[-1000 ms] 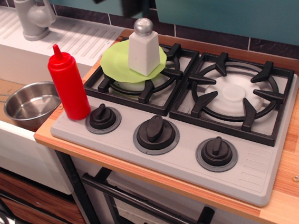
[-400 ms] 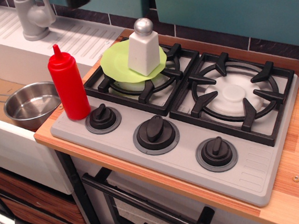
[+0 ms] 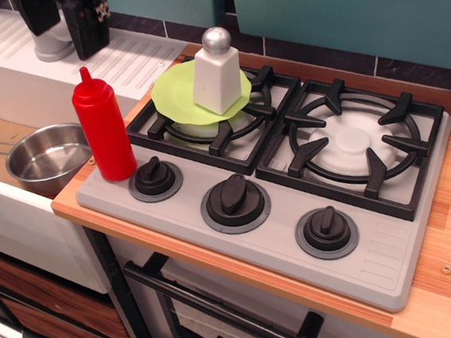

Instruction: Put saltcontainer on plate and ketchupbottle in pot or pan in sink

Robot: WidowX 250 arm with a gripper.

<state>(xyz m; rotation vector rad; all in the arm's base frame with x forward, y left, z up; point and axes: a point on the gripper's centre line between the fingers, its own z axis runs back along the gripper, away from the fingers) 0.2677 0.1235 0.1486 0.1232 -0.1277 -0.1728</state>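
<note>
I should next take hold of the red ketchupbottle by its upper part (image 3: 94,96) with my gripper, to put it in the steel pot (image 3: 45,160) in the sink.
The white saltcontainer (image 3: 216,70) with its silver ball cap stands upright on the lime-green plate (image 3: 172,94), which lies on the left burner grate. The red ketchupbottle (image 3: 103,129) stands upright on the stove's front left corner. The shiny steel pot (image 3: 45,160) sits empty to the left of the bottle, in the white sink (image 3: 5,78). My gripper (image 3: 65,40) is at the top left, above and behind the bottle, in front of the faucet. Its two black fingers (image 3: 88,26) stand apart with nothing between them.
The grey faucet (image 3: 50,46) is mostly hidden behind the gripper. The ribbed drainboard (image 3: 131,62) runs behind the bottle. Three black knobs (image 3: 234,196) line the stove front. The right burner grate (image 3: 355,144) holds nothing. A teal wall rises behind.
The gripper has moved left and down from the top middle edge to a spot over the faucet, behind the ketchupbottle. The bottle, saltcontainer, plate and pot have not moved.
</note>
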